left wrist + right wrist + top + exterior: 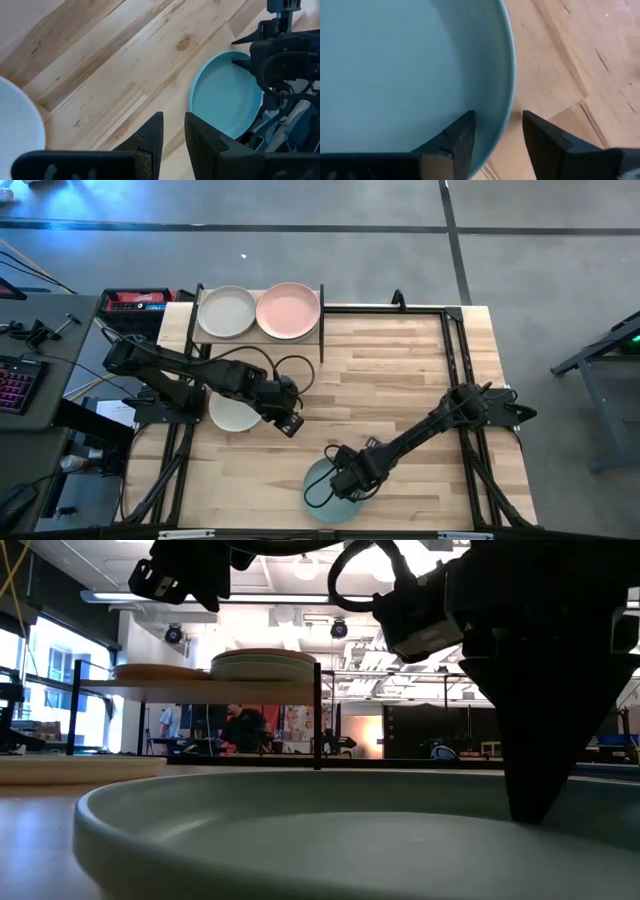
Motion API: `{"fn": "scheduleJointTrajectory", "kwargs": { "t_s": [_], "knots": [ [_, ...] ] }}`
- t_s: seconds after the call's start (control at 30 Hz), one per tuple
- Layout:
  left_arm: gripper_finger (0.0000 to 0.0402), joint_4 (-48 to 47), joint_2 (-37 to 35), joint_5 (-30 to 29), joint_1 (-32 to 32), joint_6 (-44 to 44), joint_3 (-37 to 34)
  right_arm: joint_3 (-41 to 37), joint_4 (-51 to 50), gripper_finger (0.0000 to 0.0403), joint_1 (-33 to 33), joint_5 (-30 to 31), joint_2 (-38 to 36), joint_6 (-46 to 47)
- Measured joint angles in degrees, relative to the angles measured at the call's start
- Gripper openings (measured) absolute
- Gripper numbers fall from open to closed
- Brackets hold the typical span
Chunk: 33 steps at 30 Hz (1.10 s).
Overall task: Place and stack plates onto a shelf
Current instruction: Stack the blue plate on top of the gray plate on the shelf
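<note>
The pale blue plate's rim stands between both fingers, the outer finger beside its own shadow, so it is time for my right gripper to close on the plate's rim.
A pale blue plate lies flat on the table at its near edge, also seen in the low view. My right gripper is open over the plate's right rim, with one finger inside the rim and one outside. My left gripper hovers left of the table's middle, slightly open and empty. A white plate lies on the table, partly under the left arm. The shelf stands at the far left edge and carries a single whitish plate and a stack of plates with a pink plate on top. My right gripper comes at the pale blue plate's rim from above. The inner finger dips behind the near rim in the low view. I cannot tell whether either finger touches the plate. The plate lies flat on the table.
Bare plank tabletop stretches across the middle and right. Black frame rails run along the table's right and far sides. A desk with a keyboard and a red box stand beyond the left edge.
</note>
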Motion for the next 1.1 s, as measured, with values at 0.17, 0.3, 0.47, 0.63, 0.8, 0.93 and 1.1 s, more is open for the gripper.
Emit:
{"fn": "scheduleJointTrajectory", "kwargs": {
  "t_s": [0.17,0.3,0.47,0.63,0.8,0.93,1.1],
  "knots": [
    [0.0067,0.02,0.0,0.0,0.01,0.02,0.0,0.02,0.42,0.0095,-0.08,-1.25,0.03,0.24],
    [0.0067,-0.05,0.0,-0.04,0.23,0.12,0.0,0.02,0.43,0.0022,-0.09,-1.58,0.03,0.42],
    [0.0067,-0.13,0.0,-0.12,1.26,2.25,0.0,0.0,0.43,0.0013,-0.67,-3.32,-0.08,0.93],
    [0.0067,-0.53,0.0,-0.26,2.16,6.27,0.0,1.94,-1.75,0.0004,-1.9,-4.0,0.18,-0.24],
    [0.0067,-2.04,-0.01,-0.35,2.67,12.57,0.0,5.05,-6.49,0.0001,-3.17,-2.92,0.18,-1.71],
    [0.0067,-4.32,-0.02,-0.35,3.56,16.13,0.0,7.71,-10.63,0.0,-4.0,-1.19,0.14,-2.77],
    [0.0067,-5.87,-0.02,-0.35,5.13,18.21,0.0,10.78,-14.99,0.0,-5.45,0.45,0.1,-3.41]
  ]
}}
